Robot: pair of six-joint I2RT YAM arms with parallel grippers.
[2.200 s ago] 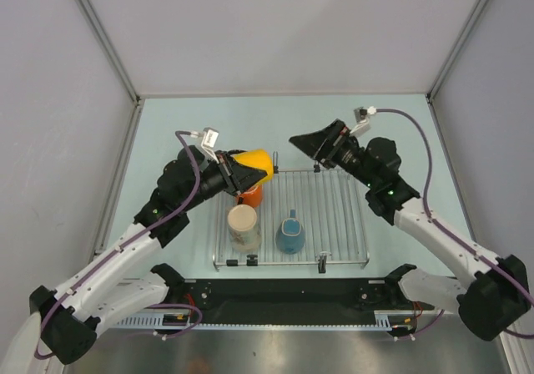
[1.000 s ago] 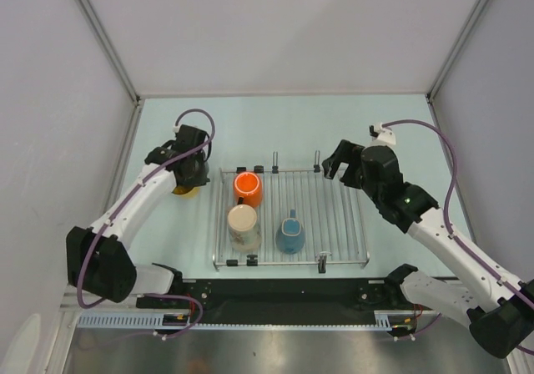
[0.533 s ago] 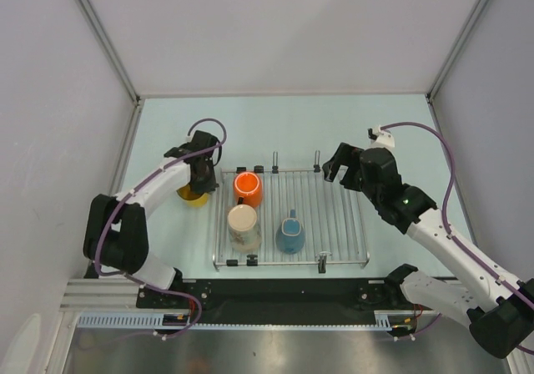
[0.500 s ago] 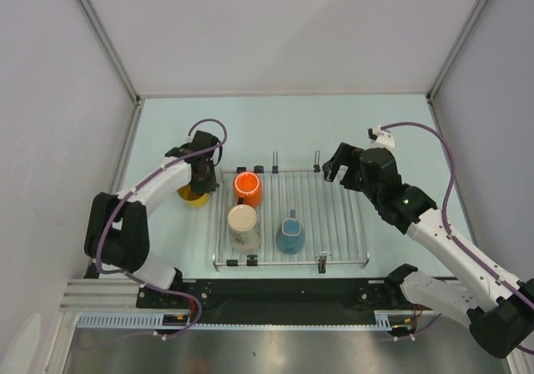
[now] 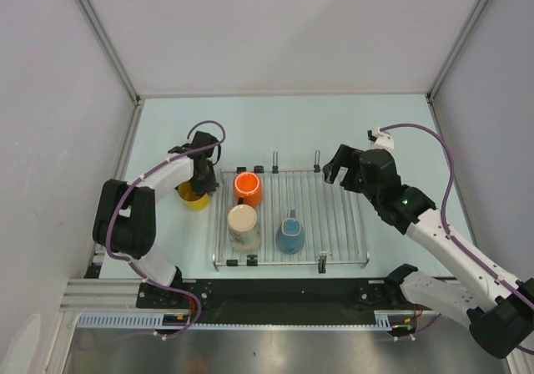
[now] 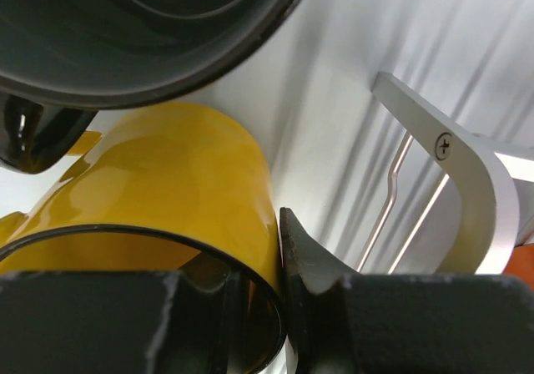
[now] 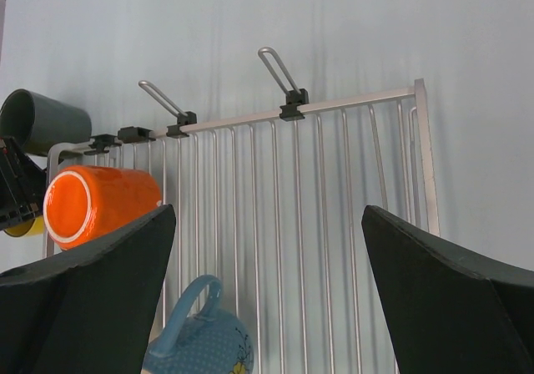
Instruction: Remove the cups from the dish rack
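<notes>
My left gripper opens now, since the yellow cup (image 5: 192, 198) is low over flat, empty table in front of the dark grey-green cup and beside the rack.
The yellow cup (image 5: 192, 198) is held low over the table just left of the dish rack (image 5: 342, 224). My left gripper (image 5: 200, 176) is shut on the cup's wall (image 6: 167, 182), with one finger (image 6: 304, 261) outside and one inside. A dark grey-green cup (image 6: 125, 23) sits just beyond it and also shows in the right wrist view (image 7: 42, 119). The orange cup (image 5: 248, 187) stands upside down on the rack. The cream cup (image 5: 243, 225) and the blue cup (image 5: 290, 234) are on the rack too. My right gripper (image 5: 334, 164) is open and empty over the rack's far right (image 7: 267, 307).
Two upright wire posts (image 5: 275, 159) stand on the rack's far edge. Grey walls enclose the table on the left, back and right. The arm bases and a black rail (image 5: 284, 295) run along the near edge.
My left arm carried the yellow cup from above the rack down close to the table left of it. My right gripper dropped lower and has stayed still since.
</notes>
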